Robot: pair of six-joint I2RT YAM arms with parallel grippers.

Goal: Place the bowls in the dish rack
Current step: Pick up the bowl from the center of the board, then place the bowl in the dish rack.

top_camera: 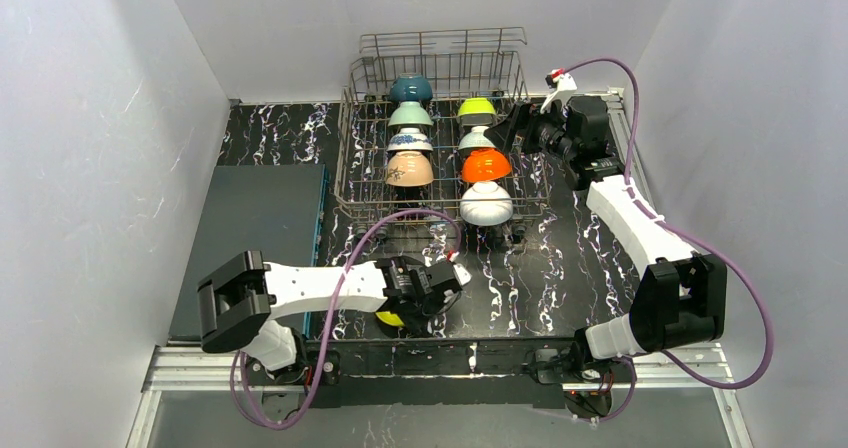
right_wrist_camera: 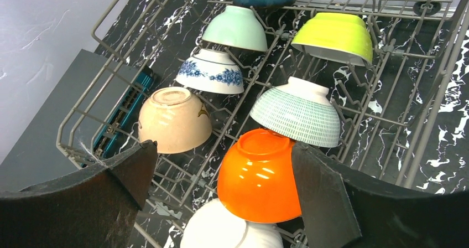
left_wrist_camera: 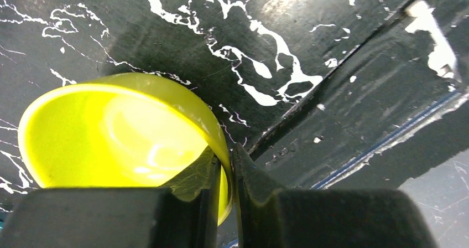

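Observation:
My left gripper would bring up the yellow-green bowl (left_wrist_camera: 110, 137) if I lifted it now, because it is closed on its rim (left_wrist_camera: 227, 170).
A yellow-green bowl (left_wrist_camera: 110, 137) is held tipped above the black marble table near the front edge, mostly hidden under the left arm in the top view (top_camera: 390, 318). My left gripper (left_wrist_camera: 228, 165) (top_camera: 450, 280) is shut on its rim, one finger inside and one outside. The dish rack (top_camera: 345, 138) (right_wrist_camera: 437, 93) at the back holds several upturned bowls in two rows, among them tan (right_wrist_camera: 174, 119), orange (right_wrist_camera: 259, 176) and white (right_wrist_camera: 229, 228). My right gripper (right_wrist_camera: 222, 147) (top_camera: 510, 128) hangs open over the rack's right side, above the orange bowl, holding nothing.
A dark grey mat (top_camera: 255, 228) lies left of the rack. White walls close in the left, back and right. The table's front edge and a metal rail (top_camera: 440, 368) run just in front of the left gripper. Purple cables loop over both arms.

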